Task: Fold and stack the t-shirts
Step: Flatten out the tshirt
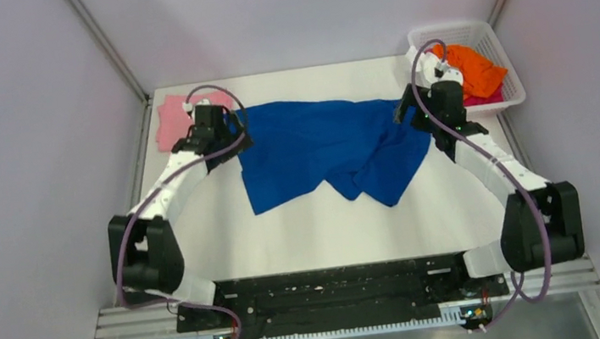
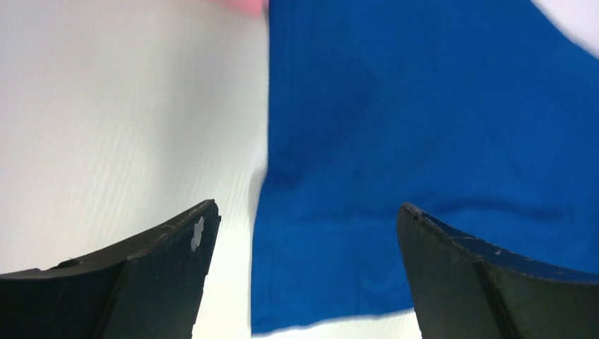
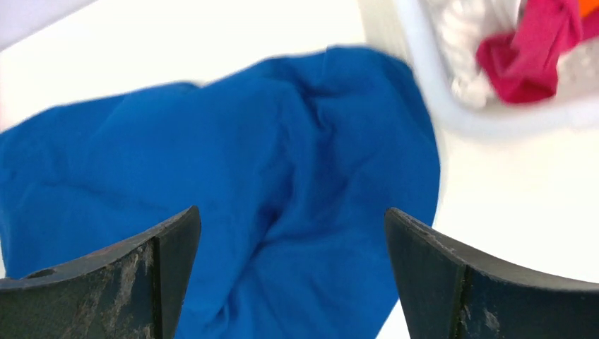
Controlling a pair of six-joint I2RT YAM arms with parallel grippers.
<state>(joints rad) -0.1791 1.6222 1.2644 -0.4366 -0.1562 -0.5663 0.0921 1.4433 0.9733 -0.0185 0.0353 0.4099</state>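
Observation:
My left gripper grabs the royal blue t-shirt's near outer corner (image 1: 258,210) (image 2: 258,326) next, to spread the t-shirt with both grippers.
A royal blue t-shirt (image 1: 328,145) lies spread and rumpled in the middle of the white table, its right part bunched in folds. No print shows on it. My left gripper (image 1: 228,131) is open above the shirt's left edge (image 2: 395,141). My right gripper (image 1: 410,114) is open above the shirt's right end (image 3: 282,176). Neither holds any cloth. A pink t-shirt (image 1: 176,120) lies folded at the far left, with a sliver of it in the left wrist view (image 2: 244,6). Orange (image 1: 472,64), magenta (image 3: 526,60) and white shirts sit in the basket.
A white plastic mesh basket (image 1: 514,98) stands at the table's far right corner, its rim (image 3: 438,99) close to my right gripper. Walls close the table in on three sides. Bare white table (image 1: 329,226) lies between the shirt and the arm bases.

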